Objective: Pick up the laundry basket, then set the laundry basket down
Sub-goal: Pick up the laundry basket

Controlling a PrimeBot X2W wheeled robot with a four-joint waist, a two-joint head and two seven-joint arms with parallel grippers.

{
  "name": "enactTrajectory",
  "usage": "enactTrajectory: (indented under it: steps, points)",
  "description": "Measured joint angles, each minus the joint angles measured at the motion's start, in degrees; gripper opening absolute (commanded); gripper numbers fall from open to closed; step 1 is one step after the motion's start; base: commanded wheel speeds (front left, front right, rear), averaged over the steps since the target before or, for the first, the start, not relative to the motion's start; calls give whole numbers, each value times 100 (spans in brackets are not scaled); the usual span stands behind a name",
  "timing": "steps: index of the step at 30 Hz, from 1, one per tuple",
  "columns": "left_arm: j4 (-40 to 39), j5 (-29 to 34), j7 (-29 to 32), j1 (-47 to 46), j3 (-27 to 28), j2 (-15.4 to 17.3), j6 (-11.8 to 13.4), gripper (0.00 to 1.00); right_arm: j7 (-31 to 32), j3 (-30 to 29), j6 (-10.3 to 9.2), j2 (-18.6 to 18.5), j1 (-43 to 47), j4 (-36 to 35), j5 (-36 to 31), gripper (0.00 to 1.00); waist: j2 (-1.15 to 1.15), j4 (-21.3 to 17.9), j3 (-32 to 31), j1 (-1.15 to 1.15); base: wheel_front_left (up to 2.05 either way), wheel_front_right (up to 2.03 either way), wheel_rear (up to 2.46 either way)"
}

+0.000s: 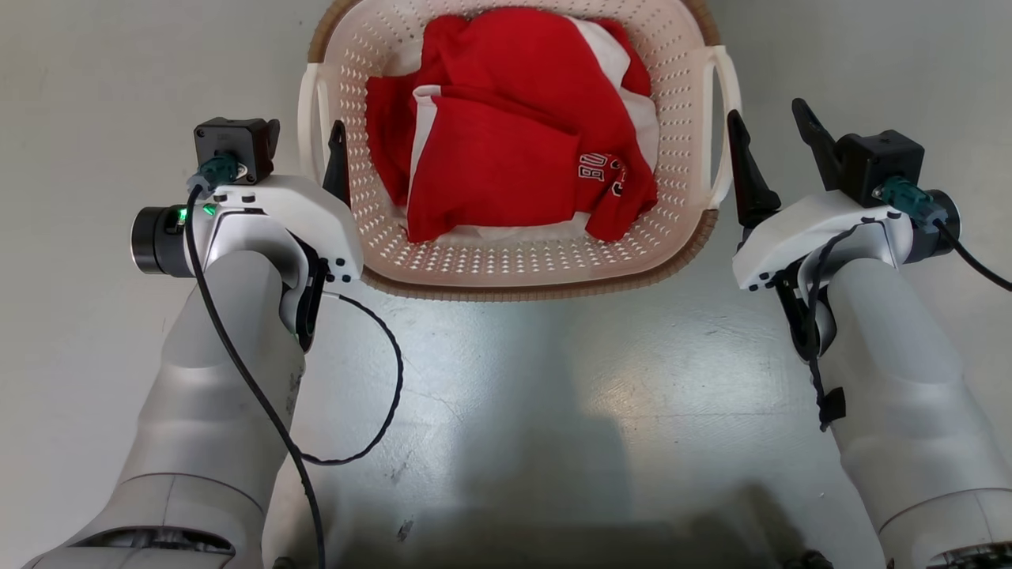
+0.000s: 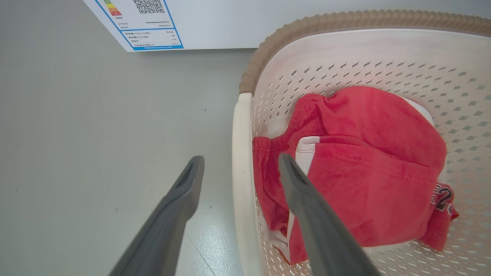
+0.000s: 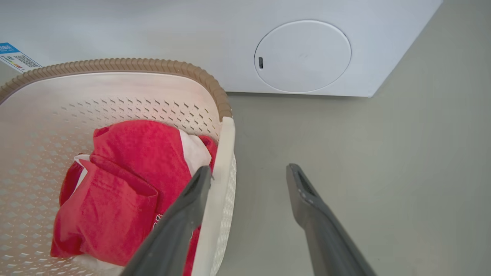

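My right gripper picks up the laundry basket (image 1: 522, 261) by its white loop handle (image 1: 726, 128) next.
The laundry basket (image 1: 522, 261) stands on the grey floor at the top centre of the head view: cream, perforated, brown-rimmed, with red and white clothing (image 1: 506, 134) inside. My left gripper (image 1: 304, 150) is open and straddles the left loop handle (image 2: 241, 172), one finger outside the basket (image 2: 345, 61) and one inside over the clothing (image 2: 364, 161). My right gripper (image 1: 771, 126) is open at the right loop handle (image 1: 723, 118). In the right wrist view its inner finger overlaps the handle (image 3: 220, 161) and the outer finger hangs over bare floor. Neither gripper (image 3: 249, 170) holds anything.
A white appliance with a round panel (image 3: 303, 57) and a blue-edged label (image 2: 149, 23) stands just behind the basket (image 3: 115, 92). Grey floor lies on both sides. A black cable (image 1: 379, 395) loops off my left forearm.
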Motion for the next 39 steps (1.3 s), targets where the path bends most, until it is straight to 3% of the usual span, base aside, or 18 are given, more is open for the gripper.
enactTrajectory:
  steps: [20, 39]
  points:
    - [131, 5, 0, -383, -407, -64, 1, 100, -5, 193, 0, -43, -443, 646, 208, 100, 0, 188, 343, 0, 0, 0, 0]
    - [627, -47, -3, -647, -687, -87, 3, 100, -5, 381, 0, -51, -604, 790, 396, 100, 0, 162, 367, 0, 0, 0, 0]
